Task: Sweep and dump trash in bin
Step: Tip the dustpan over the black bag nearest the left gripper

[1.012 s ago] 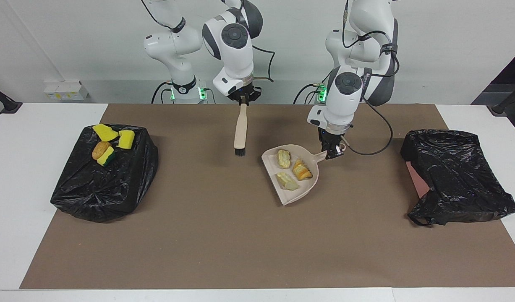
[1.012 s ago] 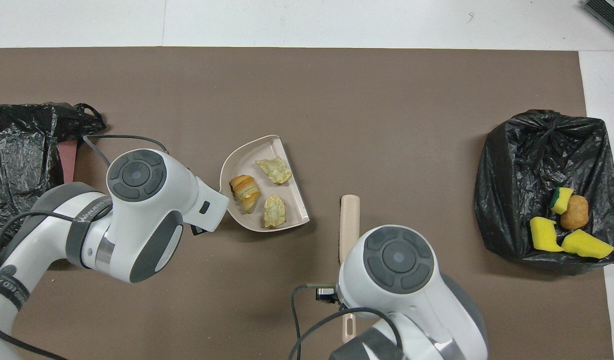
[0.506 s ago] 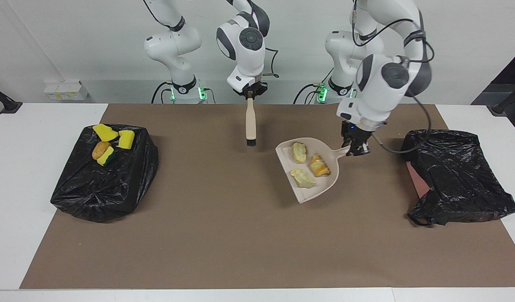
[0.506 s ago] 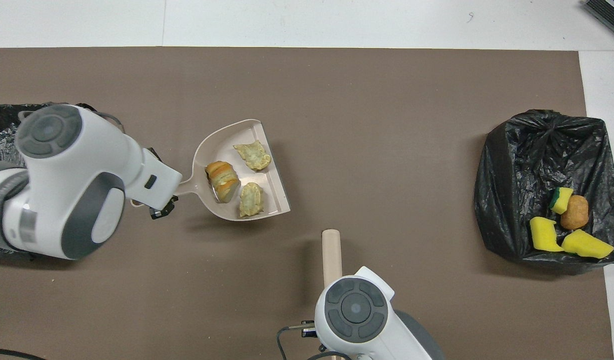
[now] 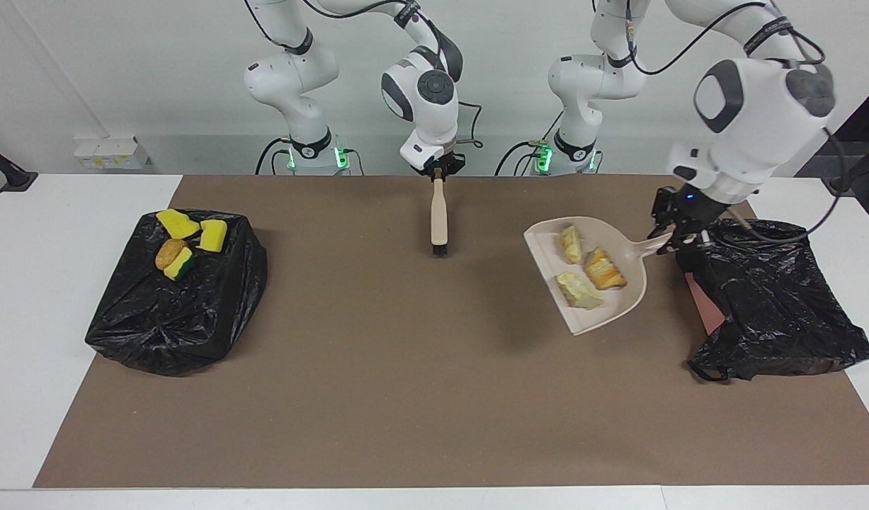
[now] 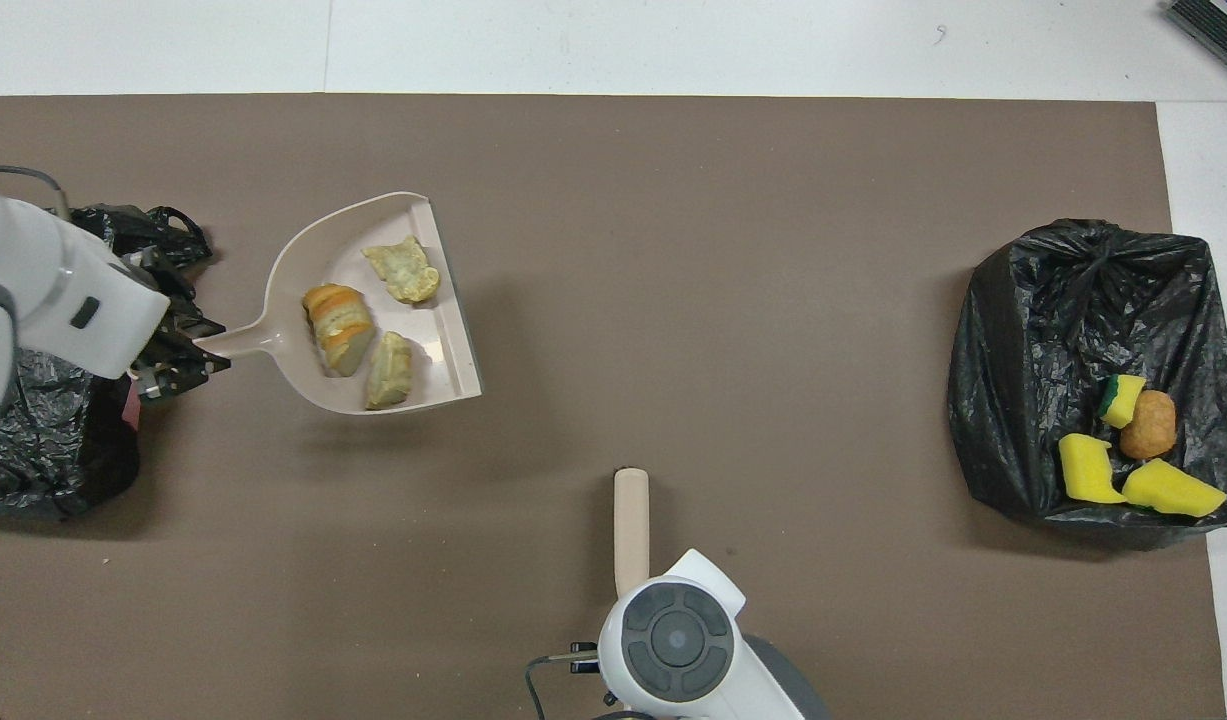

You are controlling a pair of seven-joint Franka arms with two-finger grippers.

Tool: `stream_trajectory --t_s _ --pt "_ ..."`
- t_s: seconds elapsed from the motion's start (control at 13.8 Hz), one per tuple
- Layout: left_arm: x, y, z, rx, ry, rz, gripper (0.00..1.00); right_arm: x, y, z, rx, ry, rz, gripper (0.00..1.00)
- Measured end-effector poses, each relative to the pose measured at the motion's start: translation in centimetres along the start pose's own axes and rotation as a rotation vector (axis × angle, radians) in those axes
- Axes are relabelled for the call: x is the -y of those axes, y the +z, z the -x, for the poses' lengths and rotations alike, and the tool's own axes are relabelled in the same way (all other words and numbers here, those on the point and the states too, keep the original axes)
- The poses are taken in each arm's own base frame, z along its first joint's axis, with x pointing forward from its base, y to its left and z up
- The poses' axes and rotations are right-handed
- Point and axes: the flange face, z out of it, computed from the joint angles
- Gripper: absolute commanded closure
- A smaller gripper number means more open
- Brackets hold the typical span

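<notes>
The beige brush point(image 6: 630, 520) is low in the overhead view, and its lower edge is at the brown mat. My right gripper should open now.
My left gripper point(image 5: 678, 237) point(image 6: 188, 350) is shut on the handle of the beige dustpan point(image 5: 608, 322) point(image 6: 323, 250). It holds the pan up over the mat, beside the black-bagged bin point(image 5: 767, 283) point(image 6: 33, 440) at the left arm's end. In the pan lie three pieces of trash: two pale crusty pieces point(image 5: 571, 243) point(image 5: 579, 290) and a tan bread-like lump point(image 5: 604, 269) point(image 6: 338, 315). My right gripper point(image 5: 439, 172) is shut on the handle of the beige brush point(image 5: 439, 212) point(image 6: 630, 520), which it holds flat at the mat close to the robots.
A second black-bagged bin point(image 5: 179, 304) point(image 6: 1073, 300) sits at the right arm's end, holding yellow sponge chunks point(image 5: 193, 230) point(image 6: 1123, 480) and a brown lump point(image 6: 1148, 425). A reddish wall point(image 5: 703, 304) shows under the bag at the left arm's end. A brown mat point(image 5: 406, 389) covers the table.
My left arm has lifted the loaded dustpan and carried it to the bin at its own end. My right arm has drawn the brush back toward the robots.
</notes>
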Motion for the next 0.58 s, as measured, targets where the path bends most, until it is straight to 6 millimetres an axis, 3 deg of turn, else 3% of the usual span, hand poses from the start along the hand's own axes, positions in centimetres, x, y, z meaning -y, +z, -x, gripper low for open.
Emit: stream_trajectory --t_s 0.14,0.22,0.29,0.58 --pt "0.7 -0.9 4.3 -0.007 0.018 -0.004 1.0 -0.1 0.3 0.0 0.0 0.002 0.001 0.32" --pt "1.0 -1.3 7.0 -0.011 0.034 -0.01 1.0 -0.1 0.3 -0.2 -0.011 0.003 -0.008 0.05" --pt "1.2 -1.9 9.9 -0.012 0.052 -0.02 1.0 -0.1 0.4 -0.3 -0.019 0.004 -0.013 0.0" --pt "1.1 -4.7 21.2 0.045 0.112 -0.061 1.0 0.0 -0.4 -0.8 -0.047 0.007 -0.035 0.0"
